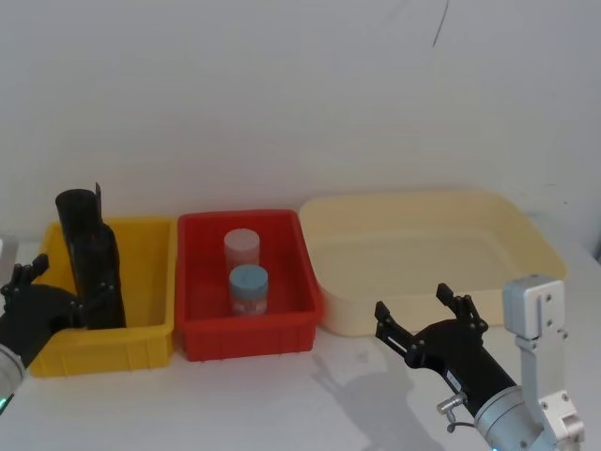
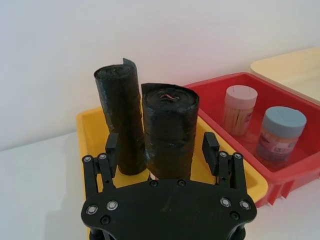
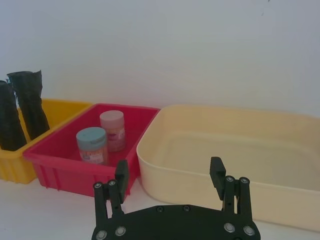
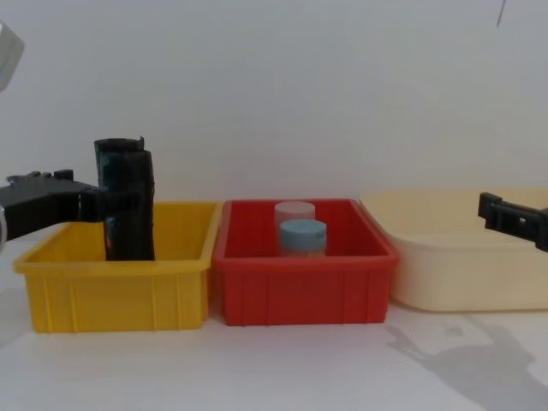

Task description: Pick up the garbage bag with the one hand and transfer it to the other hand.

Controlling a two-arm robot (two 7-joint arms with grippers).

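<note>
The left gripper takes hold of the garbage bag by its upper part (image 4: 126,175) next, to leave the garbage bag's lower end (image 4: 130,248) free for my right gripper.
The garbage bag (image 2: 170,131), a thick glossy black roll, stands upright in the yellow bin (image 2: 90,131) beside a slimmer black roll (image 2: 119,117). My left gripper (image 2: 160,148) is open and straddles the thick roll, one finger on each side, with a gap showing on the slim roll's side. From the head, the garbage bag (image 1: 101,274) is at the bin's left and the left gripper (image 1: 52,293) reaches in from the left edge. My right gripper (image 1: 413,303) hovers open and empty in front of the cream tub.
A red bin (image 1: 202,340) in the middle holds a pink-lidded jar (image 1: 241,246) and a blue-lidded jar (image 1: 249,287). A large cream tub (image 1: 526,235) sits at the right. Bare white tabletop lies in front of the bins; a white wall stands behind.
</note>
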